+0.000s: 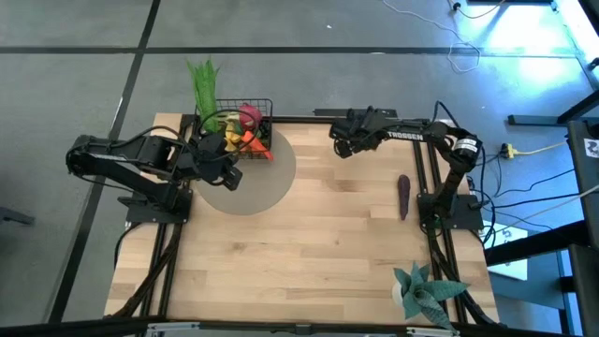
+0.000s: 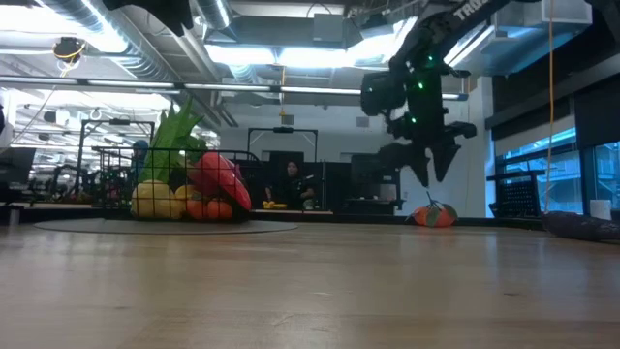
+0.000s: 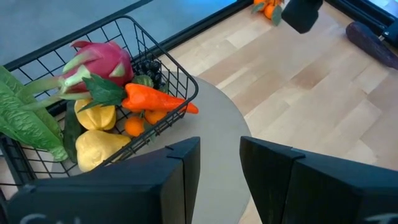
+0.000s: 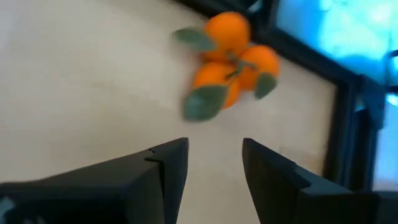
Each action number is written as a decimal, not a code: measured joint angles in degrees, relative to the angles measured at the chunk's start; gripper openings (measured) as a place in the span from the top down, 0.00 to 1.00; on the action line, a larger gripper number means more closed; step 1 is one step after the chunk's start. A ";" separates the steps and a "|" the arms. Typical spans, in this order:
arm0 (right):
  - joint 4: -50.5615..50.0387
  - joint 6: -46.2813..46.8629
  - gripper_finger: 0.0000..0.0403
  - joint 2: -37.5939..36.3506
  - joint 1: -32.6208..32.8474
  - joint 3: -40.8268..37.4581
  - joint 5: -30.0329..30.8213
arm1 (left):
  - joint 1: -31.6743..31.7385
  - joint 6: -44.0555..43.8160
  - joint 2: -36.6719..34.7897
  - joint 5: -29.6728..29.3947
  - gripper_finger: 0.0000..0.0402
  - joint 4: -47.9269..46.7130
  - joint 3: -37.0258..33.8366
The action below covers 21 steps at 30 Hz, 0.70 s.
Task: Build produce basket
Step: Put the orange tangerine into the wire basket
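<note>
My right gripper should take hold of the cluster's green stem (image 4: 237, 66) next, so that I can add the tangerines to the black wire basket.
The black wire basket (image 1: 253, 120) stands on a round grey mat (image 1: 267, 183) at the table's far left. It holds a pink dragon fruit (image 3: 102, 62), an orange carrot (image 3: 158, 99), yellow fruits (image 3: 99, 146), dark grapes (image 3: 149, 67) and a green lettuce (image 1: 204, 86) that sticks up out of it. My left gripper (image 3: 219, 162) hovers open over the mat, just on the near side of the basket. My right gripper (image 4: 214, 163) is open in the air near the far edge, above a cluster of tangerines (image 4: 229, 55). A purple eggplant (image 1: 403, 195) lies on the table's right side.
A blue-green spiky plant (image 1: 426, 290) sits at the table's near right corner. The right arm's base (image 1: 449, 208) stands at the right edge beside the eggplant, and the left arm's base (image 1: 154, 201) at the left edge. Bare wood (image 1: 299, 253) fills the middle and near side.
</note>
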 joint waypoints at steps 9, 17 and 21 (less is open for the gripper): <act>11.47 -0.12 0.62 0.04 -2.29 -6.37 5.64 | 0.00 0.02 0.00 0.00 0.75 0.00 0.00; 16.32 -2.09 0.62 0.04 -4.90 -7.94 8.57 | 0.00 0.02 0.00 0.00 0.75 0.00 0.00; 17.18 -3.08 0.62 0.04 -6.84 -7.94 8.61 | 0.00 0.02 0.00 0.00 0.75 0.00 0.00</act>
